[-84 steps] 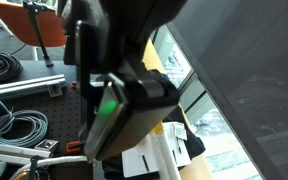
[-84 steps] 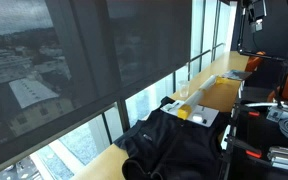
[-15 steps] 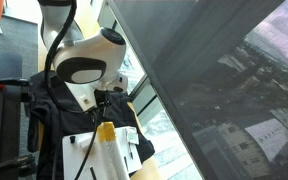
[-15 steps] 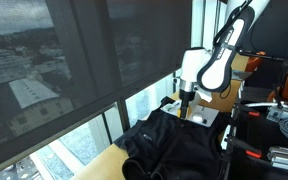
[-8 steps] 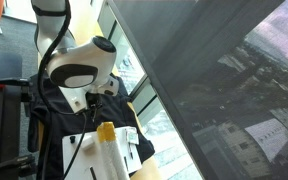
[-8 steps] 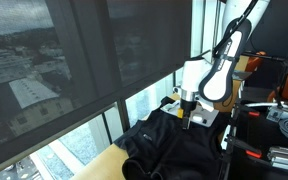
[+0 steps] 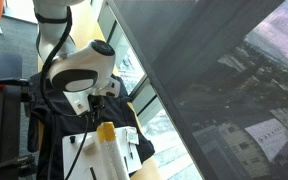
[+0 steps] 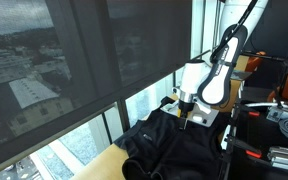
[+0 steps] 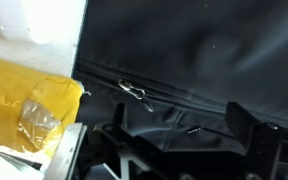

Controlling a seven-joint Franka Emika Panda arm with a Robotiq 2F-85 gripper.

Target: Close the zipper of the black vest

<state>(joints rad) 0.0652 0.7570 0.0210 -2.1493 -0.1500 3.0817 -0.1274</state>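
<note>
The gripper should next grab the zipper's small metal pull by its loose end. Then it should pull the black vest's zipper closed.
The black vest [image 8: 169, 148] lies spread on the long counter by the window; it also shows in an exterior view [image 7: 59, 125] and fills the wrist view [image 9: 194, 50]. The zipper [image 9: 184, 98] runs as a thin line across the fabric, with its small metal pull [image 9: 134, 92] near the line's left end. My gripper [image 9: 179, 135] is open and hovers just above the vest, its two dark fingers on either side of a fold below the zipper line. It holds nothing. In both exterior views the gripper [image 7: 94, 106] [image 8: 187, 119] points down at the vest's edge.
A yellow packet [image 9: 29, 105] lies on white papers [image 7: 89, 160] right beside the vest; it also shows in an exterior view [image 8: 198, 118]. Window glass runs along the counter's far side [image 8: 104, 90]. Cables and clamps lie at the right [image 8: 284, 120].
The arm has come down and shifted over the vest, bringing the gripper closer to the fabric. The vest has not moved.
</note>
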